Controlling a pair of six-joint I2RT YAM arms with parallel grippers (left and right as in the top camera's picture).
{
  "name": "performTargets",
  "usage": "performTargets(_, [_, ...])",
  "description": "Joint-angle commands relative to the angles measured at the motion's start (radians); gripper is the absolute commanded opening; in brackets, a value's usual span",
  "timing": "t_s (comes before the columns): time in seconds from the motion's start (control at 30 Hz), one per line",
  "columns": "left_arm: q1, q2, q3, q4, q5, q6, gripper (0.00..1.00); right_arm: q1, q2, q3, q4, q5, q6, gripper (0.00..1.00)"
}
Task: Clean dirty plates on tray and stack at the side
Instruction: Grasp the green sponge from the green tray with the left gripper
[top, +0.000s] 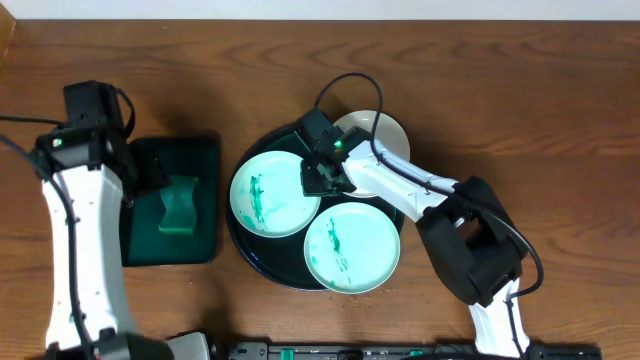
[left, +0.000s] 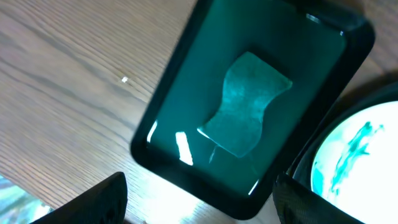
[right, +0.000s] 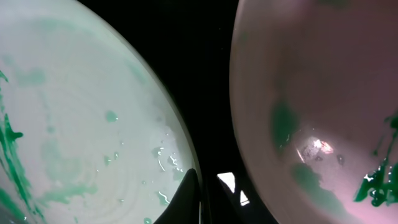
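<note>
I should next grab the teal sponge across its narrow middle (top: 179, 205) (left: 244, 106) with my left gripper, so a broad end stays free to wipe the dirty plates.
The large round tray (top: 250, 255) holds three plates. The left plate (top: 262, 195) and the front plate (top: 352, 247) carry teal smears. The back plate (top: 385, 135) is partly under my right arm. My right gripper (top: 322, 176) sits at the left plate's right rim. In the right wrist view one finger lies on that plate's (right: 74, 118) edge, the jaws (right: 202, 196) nearly closed on the rim, with the back plate (right: 323, 93) to the right. My left gripper (left: 202, 202) is open and empty, hovering at the edge of the rectangular tray (left: 168, 124).
A teal sponge (top: 180, 205) lies in the small rectangular dark-green tray (top: 200, 155) left of the round tray; it also shows in the left wrist view (left: 245, 102). Bare wooden table (top: 560, 120) lies on the right side.
</note>
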Motion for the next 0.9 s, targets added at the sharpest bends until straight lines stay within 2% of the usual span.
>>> performTargets(0.0, [0.005,0.066,-0.006,-0.005,0.061,-0.003,0.75,0.012,0.036,0.013,0.010,0.009,-0.005,0.01])
performTargets(0.23, [0.005,0.182,-0.042,-0.007,0.101,0.042,0.74,0.010,0.036,0.013,0.009,0.008,-0.013,0.01])
performTargets(0.4, [0.005,0.273,-0.043,0.011,0.188,0.165,0.71,0.010,0.036,0.013,0.009,0.008,-0.013,0.01])
performTargets(0.87, [0.005,0.453,-0.043,0.118,0.187,0.241,0.57,0.009,0.036,0.013,0.012,0.005,-0.029,0.01])
